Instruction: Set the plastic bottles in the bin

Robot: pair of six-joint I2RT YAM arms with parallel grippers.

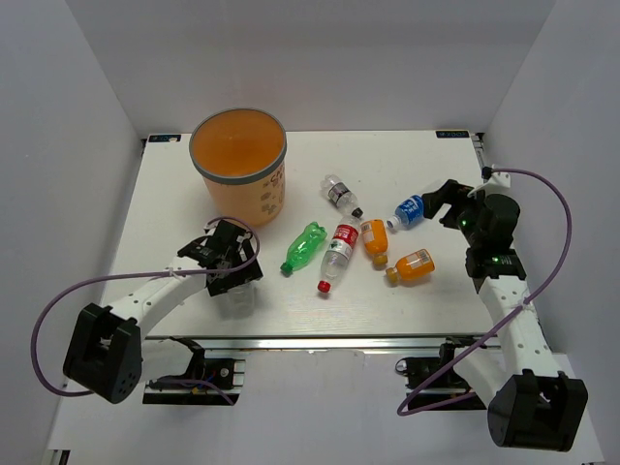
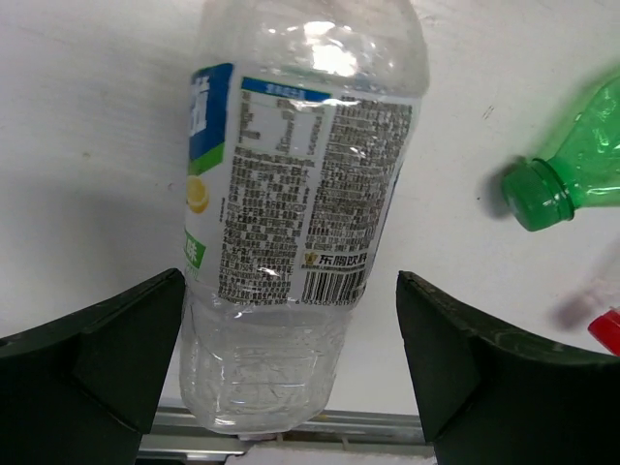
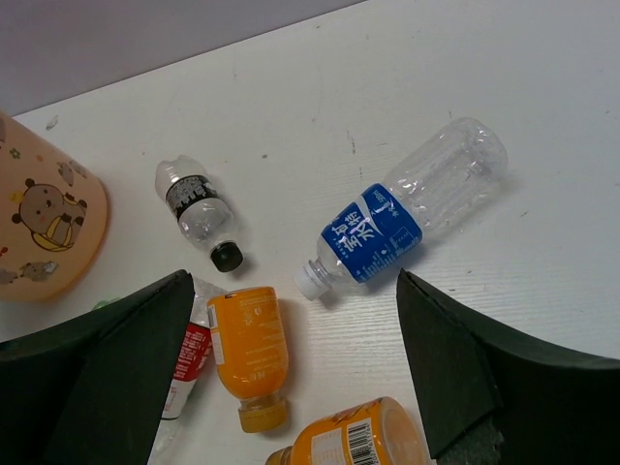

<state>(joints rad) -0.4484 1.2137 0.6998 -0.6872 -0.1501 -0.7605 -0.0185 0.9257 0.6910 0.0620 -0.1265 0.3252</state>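
Observation:
The clear bottle is between my fingers at the lower edge of the bottle's label. My left gripper should close on the bottle, as it would hold it now.
A clear bottle (image 2: 291, 194) with a white, blue and green label lies between the open jaws of my left gripper (image 2: 291, 373), close to the left finger and apart from the right one. From above, this bottle (image 1: 234, 296) lies near the table's front edge under my left gripper (image 1: 236, 275). My right gripper (image 3: 291, 378) hangs open above a blue-labelled bottle (image 3: 373, 232), two stubby orange bottles (image 3: 249, 349) (image 3: 358, 441), a black-capped clear bottle (image 3: 199, 208) and a red-labelled bottle (image 3: 189, 358). A green bottle (image 1: 305, 247) lies mid-table. The orange bin (image 1: 237, 160) stands upright at the back left.
White walls close in the white table (image 1: 320, 310) on three sides. The table's metal front rail (image 2: 368, 426) runs just beyond the clear bottle's base. Purple cables (image 1: 542, 281) loop beside both arms.

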